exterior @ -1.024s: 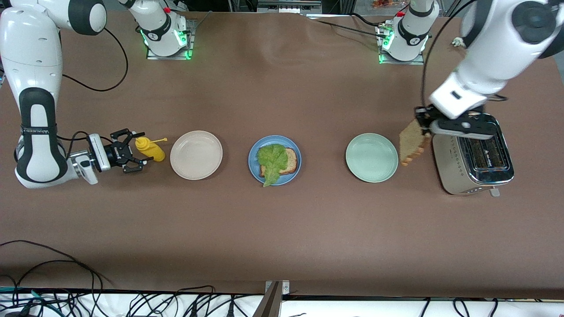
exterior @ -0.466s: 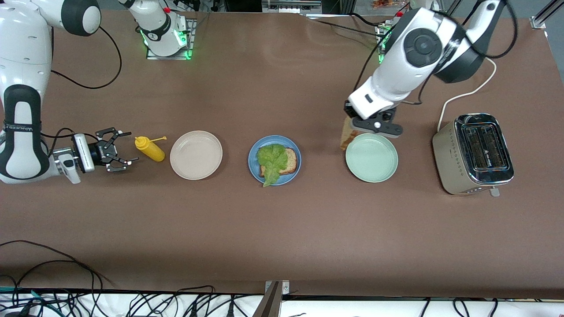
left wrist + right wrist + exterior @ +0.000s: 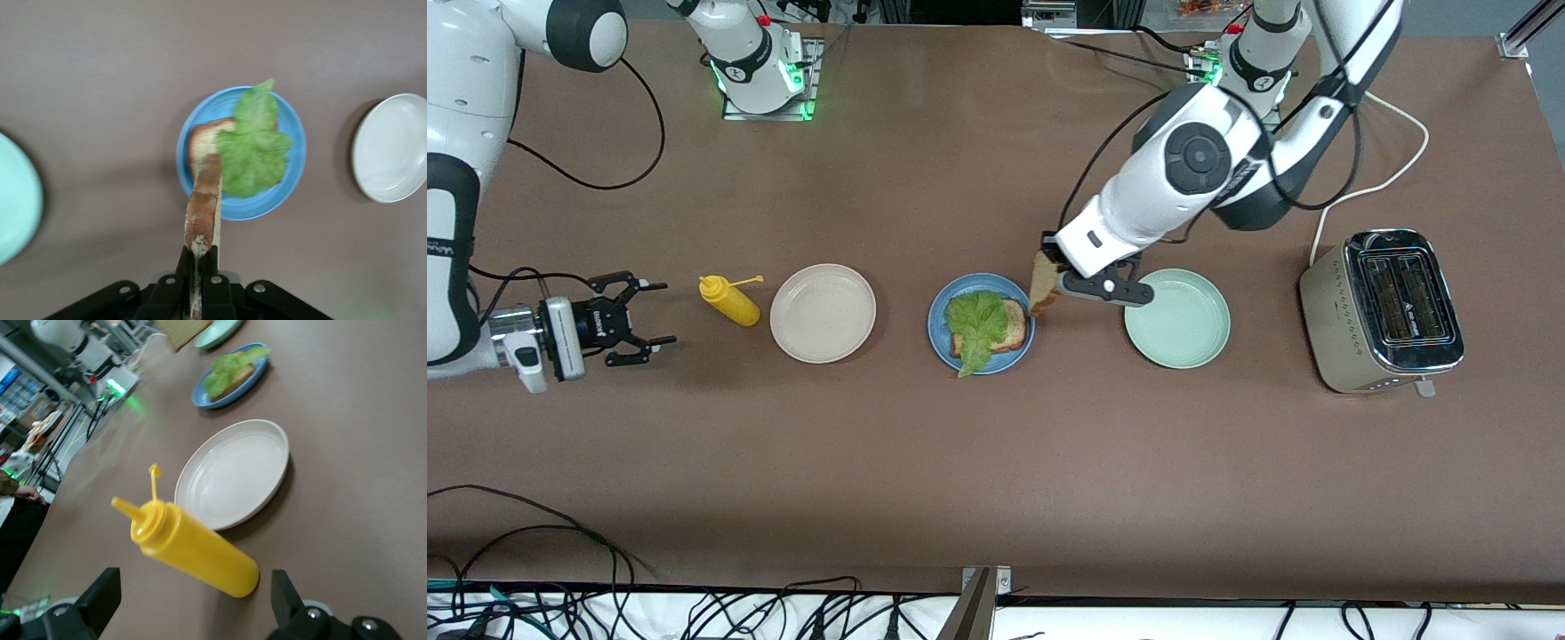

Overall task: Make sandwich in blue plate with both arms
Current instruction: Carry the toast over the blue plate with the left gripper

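Note:
The toast slice is on edge above the blue plate's rim, so my left gripper needs to keep holding it. It should first lower the slice about 12 cm and move about 6 cm across, farther over the blue plate, and only then let go.
The blue plate (image 3: 936,318) lies mid-table with a toast slice (image 3: 1012,325) on it and a green lettuce leaf (image 3: 973,325) over that slice. My left gripper (image 3: 1050,283) is shut on a second toast slice (image 3: 1040,284), held on edge in the air over the plate's rim toward the left arm's end. In the left wrist view the held toast (image 3: 203,200) sticks out from the left gripper (image 3: 199,259) above the blue plate (image 3: 293,127) and lettuce (image 3: 257,143). My right gripper (image 3: 645,322) waits open just above the table, a little short of the yellow bottle (image 3: 729,300).
A beige plate (image 3: 823,313) sits between the bottle and the blue plate. A pale green plate (image 3: 1176,317) and a silver toaster (image 3: 1383,311) stand toward the left arm's end. Cables hang along the table's front edge.
The left arm carried the toast slice from beside the toaster, across the pale green plate, to the blue plate's edge. The right gripper drew back from the yellow bottle, still open.

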